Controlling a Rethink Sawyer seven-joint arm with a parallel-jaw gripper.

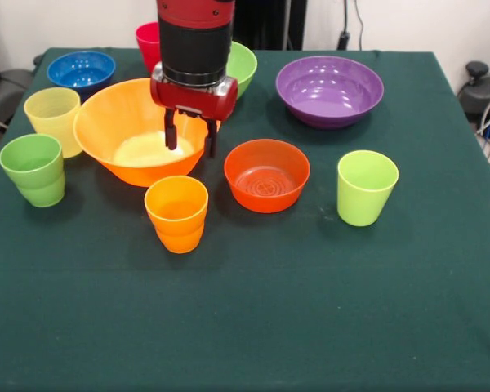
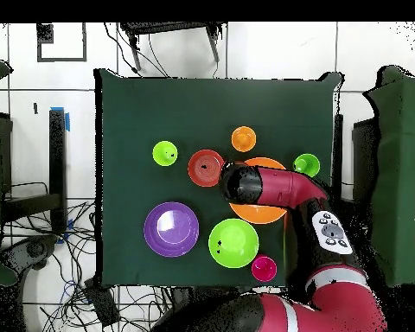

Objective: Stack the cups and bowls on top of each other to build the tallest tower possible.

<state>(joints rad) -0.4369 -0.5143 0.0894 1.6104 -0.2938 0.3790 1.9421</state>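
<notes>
The robot should next grab the large orange bowl by its rim, so that the tower starts with the widest piece.
My gripper hangs open over the right side of the large translucent orange bowl, with one finger inside the bowl and the other at its rim. The orange cup stands just in front of it. The red-orange bowl is to its right and the lime cup is further right. The yellow cup and green cup stand at the left. The blue bowl, red cup, green bowl and purple bowl sit at the back. Nothing is stacked.
All stands on a table with a dark green cloth. In the overhead view the arm covers part of the orange bowl and hides the yellow cup and the blue bowl. Cables and chairs surround the table.
</notes>
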